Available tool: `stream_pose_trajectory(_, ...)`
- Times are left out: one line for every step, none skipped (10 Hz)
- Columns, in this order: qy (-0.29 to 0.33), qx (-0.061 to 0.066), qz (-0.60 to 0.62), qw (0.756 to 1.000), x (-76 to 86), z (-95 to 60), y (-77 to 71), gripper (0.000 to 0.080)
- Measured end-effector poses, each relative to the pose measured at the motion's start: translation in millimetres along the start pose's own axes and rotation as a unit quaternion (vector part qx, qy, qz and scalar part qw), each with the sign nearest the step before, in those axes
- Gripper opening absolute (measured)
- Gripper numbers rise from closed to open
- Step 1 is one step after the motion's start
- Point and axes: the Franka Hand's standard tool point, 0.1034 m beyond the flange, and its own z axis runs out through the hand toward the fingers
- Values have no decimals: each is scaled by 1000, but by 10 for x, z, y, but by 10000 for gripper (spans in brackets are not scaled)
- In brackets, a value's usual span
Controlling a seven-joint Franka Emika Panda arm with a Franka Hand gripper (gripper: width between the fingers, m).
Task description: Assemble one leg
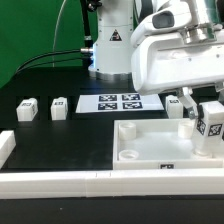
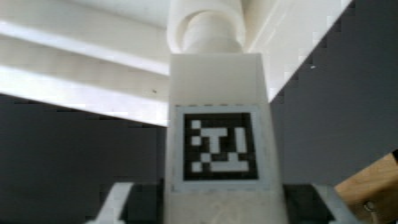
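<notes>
The held white leg's lower end is in the large white panel's corner and would stay standing. My gripper should open.
My gripper is shut on a leg, a small white block with a black-and-white tag, and holds it at the exterior view's right, over the right edge of the large flat white panel. In the wrist view the held leg fills the middle, tag facing the camera, with the fingers against both its sides. Two more legs stand on the black table at the exterior view's left. Another leg stands behind the panel.
The marker board lies on the table behind the panel. Long white border bars run along the front, with one end piece at the exterior view's left. The robot base stands at the back.
</notes>
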Motion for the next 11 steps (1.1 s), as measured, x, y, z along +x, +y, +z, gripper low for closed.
stream_pose_trajectory(4, -2, 0, 1000, -3, 9, 14, 294)
stream_pose_trajectory(8, -3, 0, 1000, -2, 11, 20, 294)
stream_pose_trajectory(12, -5, -1, 1000, -3, 11, 35, 294)
stream_pose_trajectory(20, -8, -1, 1000, -10, 13, 59, 294)
stream_pose_trajectory(30, -12, 1, 999, -54, 18, 82, 294)
stream_pose_trajectory(40, -14, 1, 999, -78, 11, 83, 294)
stream_pose_trajectory(39, -14, 1, 999, -75, 12, 84, 294)
stream_pose_trajectory(35, -13, 1, 999, -69, 14, 86, 294)
stream_pose_trajectory(30, -12, 1, 999, -64, 16, 87, 294)
stream_pose_trajectory(24, -10, 1, 1000, -56, 17, 82, 294)
stream_pose_trajectory(21, -8, -1, 1000, -53, 14, 54, 294)
